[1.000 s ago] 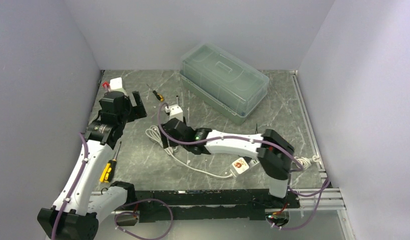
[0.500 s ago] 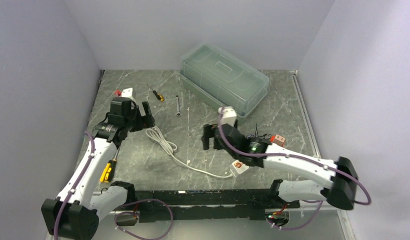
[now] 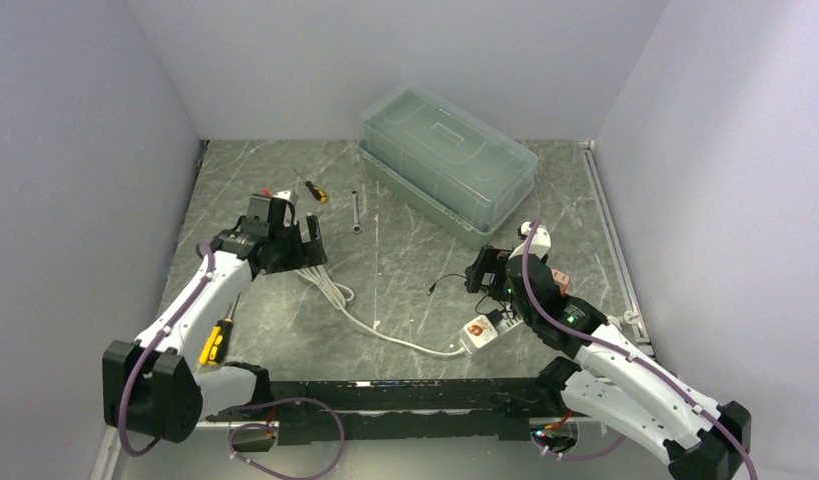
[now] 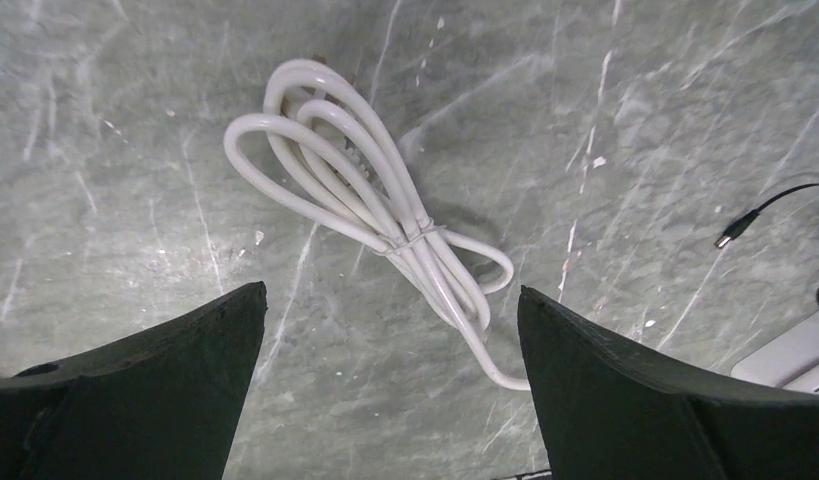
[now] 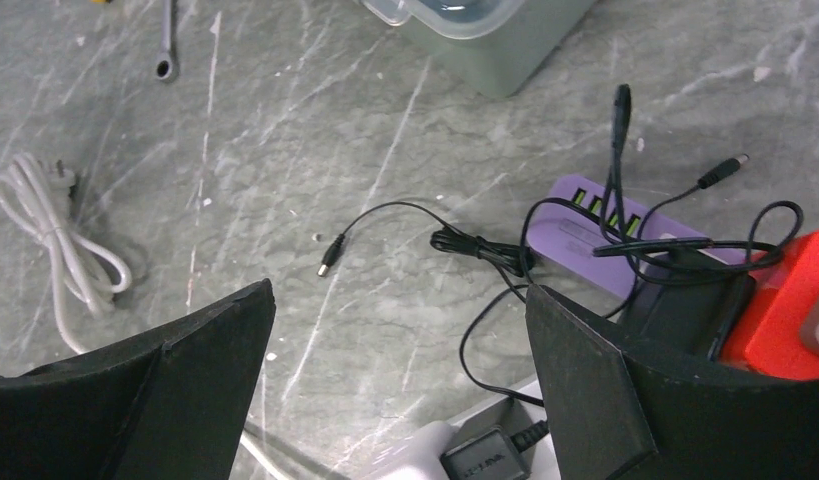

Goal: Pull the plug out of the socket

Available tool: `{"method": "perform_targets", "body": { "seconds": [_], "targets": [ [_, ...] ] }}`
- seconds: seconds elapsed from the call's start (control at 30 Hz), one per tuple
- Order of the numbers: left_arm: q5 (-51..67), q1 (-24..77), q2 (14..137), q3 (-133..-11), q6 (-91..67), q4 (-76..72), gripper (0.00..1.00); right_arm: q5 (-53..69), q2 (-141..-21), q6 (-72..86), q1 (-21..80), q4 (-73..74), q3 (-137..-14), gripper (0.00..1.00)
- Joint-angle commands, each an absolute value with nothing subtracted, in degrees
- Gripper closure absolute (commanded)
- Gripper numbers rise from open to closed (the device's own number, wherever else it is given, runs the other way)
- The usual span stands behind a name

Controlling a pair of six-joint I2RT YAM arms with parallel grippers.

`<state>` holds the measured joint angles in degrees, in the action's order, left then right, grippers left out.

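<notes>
My left gripper next needs to grab the coil of the white cable across its tied middle [image 4: 412, 240], so that it can drag the power strip [image 4: 795, 355] toward the middle of the table with the black plug still in it.
The white socket block [image 3: 478, 334] with a red sticker lies near the front middle, and its white cable runs left to a tied coil [image 3: 320, 280]. In the right wrist view a black plug adapter [image 5: 482, 461] sits in the white socket [image 5: 425, 445] at the bottom edge, with a thin black lead running from it. My right gripper [image 3: 488, 280] [image 5: 400, 290] is open and empty, hovering just behind the socket. My left gripper [image 3: 305, 245] [image 4: 390, 290] is open and empty above the coil [image 4: 365, 200]. A corner of the socket [image 4: 795, 355] shows at the lower right of the left wrist view.
A purple USB hub [image 5: 585, 235], a black adapter [image 5: 685, 310], an orange-red block [image 5: 785, 310] and tangled black leads lie right of the socket. A clear lidded box [image 3: 447, 160] stands at the back. A wrench [image 3: 356, 210] and screwdrivers [image 3: 315, 191] [image 3: 215, 340] lie at the left.
The right arm swung from the table's left-middle to the right, and its gripper now hovers behind the socket. The left gripper moved right and down over the cable coil.
</notes>
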<state>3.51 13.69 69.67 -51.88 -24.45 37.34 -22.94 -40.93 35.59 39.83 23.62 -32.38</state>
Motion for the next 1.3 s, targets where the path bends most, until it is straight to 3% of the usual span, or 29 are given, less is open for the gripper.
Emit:
{"method": "perform_targets", "body": {
  "seconds": [0.0,0.23,0.87,1.27],
  "targets": [
    [5.23,14.14,74.04,-54.52,-25.44,38.42,0.02,-21.42,-40.68,34.97,39.37,23.85,-31.82,0.00],
    [7.45,14.24,79.49,-54.84,-25.14,38.03,0.14,-22.03,-40.89,35.81,39.29,24.42,-31.55,0.00],
    [6.63,14.33,92.14,-58.74,-24.27,38.95,0.35,-21.03,-40.09,36.95,39.19,24.09,-30.37,0.01],
    [-2.20,11.22,102.47,-66.54,-23.82,40.87,0.87,-17.28,-39.16,36.69,39.13,22.75,-29.25,0.00]
  ]
}}
